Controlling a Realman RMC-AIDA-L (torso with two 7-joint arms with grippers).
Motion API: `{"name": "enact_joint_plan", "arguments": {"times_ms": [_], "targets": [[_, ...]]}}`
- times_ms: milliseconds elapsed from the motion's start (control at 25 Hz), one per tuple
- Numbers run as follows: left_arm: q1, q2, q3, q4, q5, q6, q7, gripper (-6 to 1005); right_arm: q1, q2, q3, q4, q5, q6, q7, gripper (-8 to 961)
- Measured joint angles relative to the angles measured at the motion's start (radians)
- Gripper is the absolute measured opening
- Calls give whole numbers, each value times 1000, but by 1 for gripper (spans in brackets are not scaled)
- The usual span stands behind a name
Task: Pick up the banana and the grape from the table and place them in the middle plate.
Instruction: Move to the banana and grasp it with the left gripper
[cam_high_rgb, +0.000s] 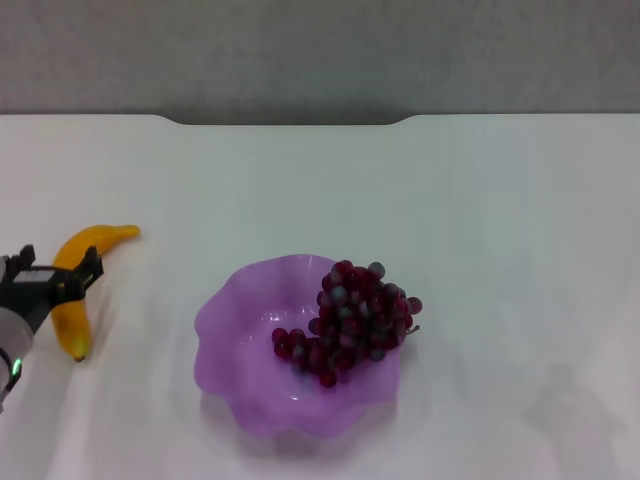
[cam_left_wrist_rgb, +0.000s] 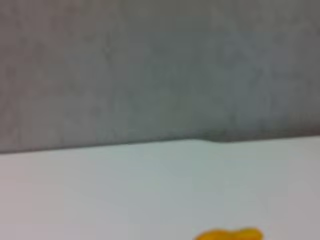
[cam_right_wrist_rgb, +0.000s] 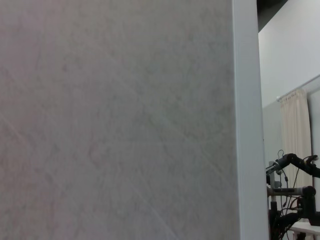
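Note:
My left gripper should lower its fingers about 2 cm first, since they hover above the banana's middle (cam_high_rgb: 70, 310) and closing now would miss the banana. It should close on the banana only then.
The banana (cam_high_rgb: 78, 281) lies on the white table (cam_high_rgb: 480, 200) at the left, its dark tip toward the front. My left gripper (cam_high_rgb: 55, 268) is open and sits over the banana's middle, one finger on each side. A sliver of the banana shows in the left wrist view (cam_left_wrist_rgb: 230, 234). The grape bunch (cam_high_rgb: 350, 320) lies in the purple scalloped middle plate (cam_high_rgb: 240, 320), on its right side and partly over the rim. My right gripper is out of view.
The table's far edge has a notch (cam_high_rgb: 285, 120) in front of a grey wall. The right wrist view shows only a grey panel (cam_right_wrist_rgb: 115, 120) and distant equipment (cam_right_wrist_rgb: 292, 195).

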Motion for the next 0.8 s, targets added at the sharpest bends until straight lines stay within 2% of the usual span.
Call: {"name": "enact_joint_plan", "arguments": {"times_ms": [800], "targets": [[6,-15,45,21,1,-56,4,858,4,1,-22,1,-1,-29,3,0]]}}
